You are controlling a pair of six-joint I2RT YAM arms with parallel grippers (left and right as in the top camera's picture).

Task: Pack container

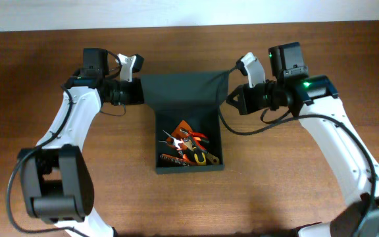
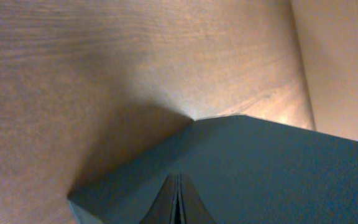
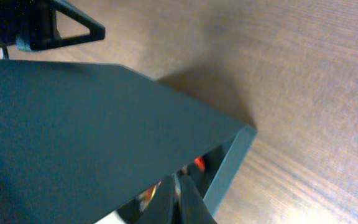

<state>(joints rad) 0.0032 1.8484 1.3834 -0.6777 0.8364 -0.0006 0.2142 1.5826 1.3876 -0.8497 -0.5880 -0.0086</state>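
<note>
The lid's raised edge is still well short of the container's front side, so I should raise my right gripper about 4 cm first, before my right gripper opens.
The dark green container stands open in the middle of the table, with several orange, red and yellow hand tools lying in it. Its flap lid is lifted at the far end. My left gripper is shut on the lid's left corner, and my right gripper is shut on its right corner. In the left wrist view the shut fingers pinch the lid. In the right wrist view the shut fingers pinch the lid's edge, with the container wall and tools below.
The brown wooden table lies all around the container. A pale wall edge runs along the far side. The left arm's base stands at the front left and the right arm reaches in from the front right.
</note>
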